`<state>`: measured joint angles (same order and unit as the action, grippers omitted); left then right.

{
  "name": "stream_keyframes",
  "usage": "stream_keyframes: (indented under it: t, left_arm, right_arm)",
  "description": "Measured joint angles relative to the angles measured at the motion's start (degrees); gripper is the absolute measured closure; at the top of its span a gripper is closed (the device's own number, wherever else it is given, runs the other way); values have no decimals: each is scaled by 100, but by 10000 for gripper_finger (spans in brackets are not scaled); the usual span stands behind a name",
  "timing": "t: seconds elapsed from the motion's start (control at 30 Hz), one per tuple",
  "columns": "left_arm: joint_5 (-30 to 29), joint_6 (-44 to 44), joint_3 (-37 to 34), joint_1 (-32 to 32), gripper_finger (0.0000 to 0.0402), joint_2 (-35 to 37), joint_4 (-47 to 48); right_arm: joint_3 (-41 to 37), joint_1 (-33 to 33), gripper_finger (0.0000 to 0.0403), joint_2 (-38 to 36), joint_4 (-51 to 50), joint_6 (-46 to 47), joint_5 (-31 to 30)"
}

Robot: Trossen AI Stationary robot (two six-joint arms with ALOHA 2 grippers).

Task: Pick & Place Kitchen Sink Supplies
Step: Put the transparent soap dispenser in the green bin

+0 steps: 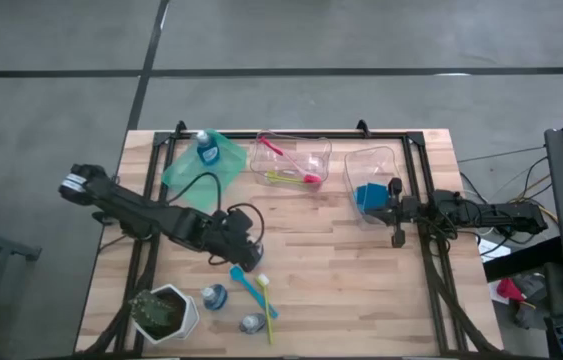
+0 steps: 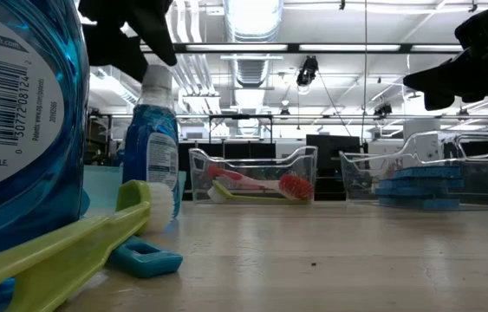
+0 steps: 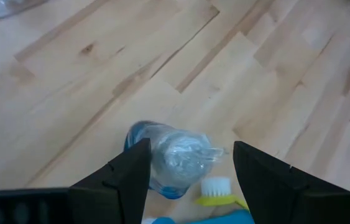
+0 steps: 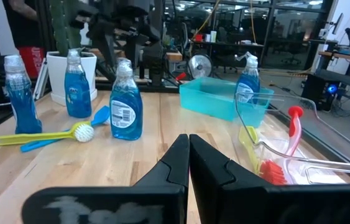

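I should next grab the small bottle's white cap with my left gripper to put the bottle in the green bin.
A small clear bottle of blue liquid (image 3: 175, 163) with a white cap stands upright on its base on the wooden table. My left gripper (image 3: 190, 149) hangs open above it, slanting down, with one finger on either side of the cap and clear of it. In the low view the same bottle (image 2: 152, 147) stands just below the dark fingers (image 2: 131, 39). A yellow-green brush (image 2: 53, 251) and a teal brush (image 1: 251, 290) lie beside it. Two more bottles (image 1: 213, 296) (image 1: 252, 323) stand nearer the front edge. My right gripper (image 4: 189, 146) rests shut at the table's right side.
A green bin (image 1: 183, 172) at the back left holds another bottle (image 1: 206, 150). A clear bin (image 1: 291, 165) holds a pink and a yellow-green brush. A second clear bin (image 1: 373, 160) holds blue sponges (image 1: 369, 197). A white pot with a plant (image 1: 166, 312) stands at the front left.
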<state>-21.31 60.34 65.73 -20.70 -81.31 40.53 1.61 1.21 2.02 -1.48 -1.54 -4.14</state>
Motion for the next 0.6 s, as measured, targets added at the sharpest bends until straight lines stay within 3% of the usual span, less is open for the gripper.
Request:
stream_keyframes:
  t: [0.6]
  left_arm:
    - [-29,-16,-11,12,181,-293,-3]
  right_arm:
    - [0,2,394,0,0,0,0]
